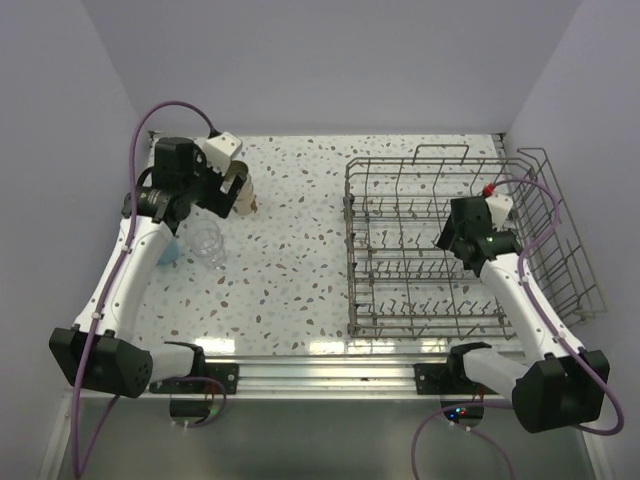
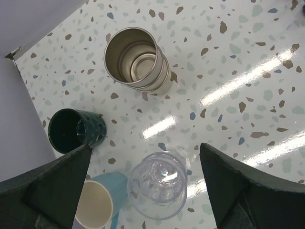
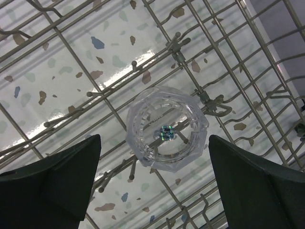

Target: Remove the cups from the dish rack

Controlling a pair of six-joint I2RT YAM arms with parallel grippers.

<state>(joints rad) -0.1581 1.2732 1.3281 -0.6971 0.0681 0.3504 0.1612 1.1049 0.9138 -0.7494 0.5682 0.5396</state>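
Observation:
The robot's right gripper next needs to hold the clear glass tumbler by the sides of its base (image 3: 167, 129), so that the tumbler's rim stays free for handing it over.
On the table at the left, four kinds of cups stand upright: a stack of metallic tumblers (image 2: 138, 59), a dark teal mug (image 2: 74, 130), a light blue mug (image 2: 97, 202) with a cream inside, and stacked clear glass tumblers (image 2: 157, 183). My left gripper (image 2: 145, 147) hangs open above the clear stack (image 1: 208, 243), touching nothing. The grey wire dish rack (image 1: 400, 240) stands at the right. One clear glass tumbler (image 3: 167, 129) sits upside down on its tines. My right gripper (image 3: 153, 138) is open straight above that glass, fingers apart on both sides.
The rack's tall wire sides (image 1: 560, 230) and rows of upright tines (image 3: 177, 47) surround my right gripper (image 1: 462, 238). The left wall runs close to the teal mug. Speckled table (image 1: 290, 270) lies between the cups and the rack.

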